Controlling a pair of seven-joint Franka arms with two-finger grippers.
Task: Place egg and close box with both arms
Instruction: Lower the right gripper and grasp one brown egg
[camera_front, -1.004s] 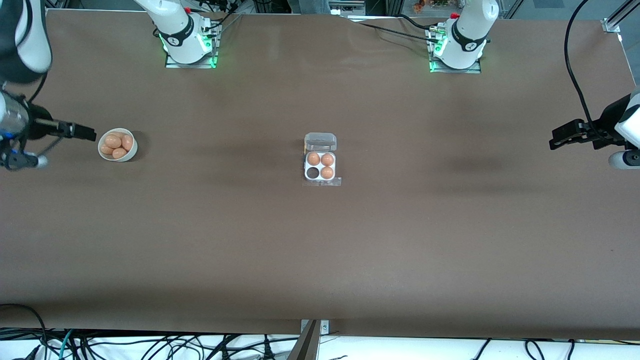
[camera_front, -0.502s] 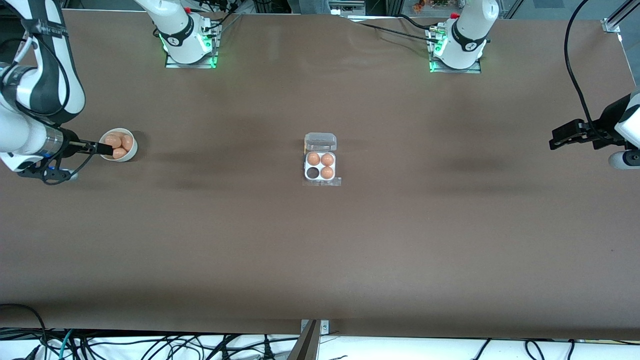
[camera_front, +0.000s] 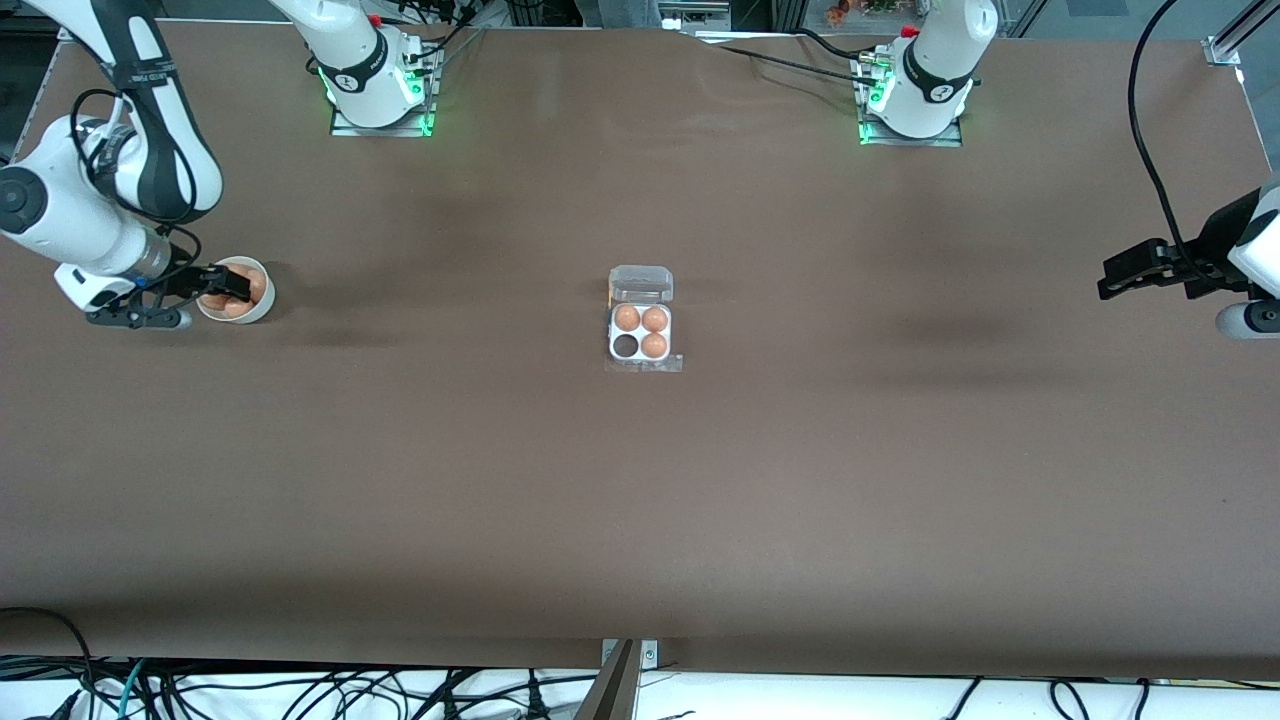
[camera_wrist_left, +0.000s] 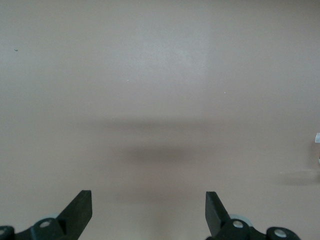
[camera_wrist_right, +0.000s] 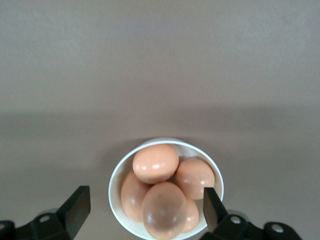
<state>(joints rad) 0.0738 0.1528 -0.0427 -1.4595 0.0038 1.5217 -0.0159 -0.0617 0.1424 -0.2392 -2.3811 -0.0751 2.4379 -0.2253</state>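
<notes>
My fingers are still above the bowl's rim (camera_wrist_right: 114, 174) and brown eggs in the right wrist view, so my right gripper should move about 3 cm across, over the eggs, and come down about 2 cm first, then close on an egg.
The clear-plastic box (camera_front: 641, 330) sits mid-table with its lid open. Three of its cells hold brown eggs and the cell nearest the front camera on the right arm's side is bare. A round white bowl (camera_front: 250, 307) at the right arm's end holds several brown eggs (camera_wrist_right: 156, 163). My right gripper (camera_front: 228, 285) is open over the bowl (camera_wrist_right: 116, 181), its fingertips (camera_wrist_right: 79, 201) straddling the eggs. My left gripper (camera_front: 1125, 272) is open and empty over the bare table at the left arm's end, where the arm waits; its fingertips (camera_wrist_left: 82, 202) show in the left wrist view.
The brown table (camera_front: 640, 500) is wide and flat around the box. The arm bases (camera_front: 375, 80) stand at the table's edge farthest from the front camera. Cables hang along the edge nearest the camera.
My right arm has swung in from the table's end and brought its gripper from beside the bowl to over the eggs. The left arm has not moved.
</notes>
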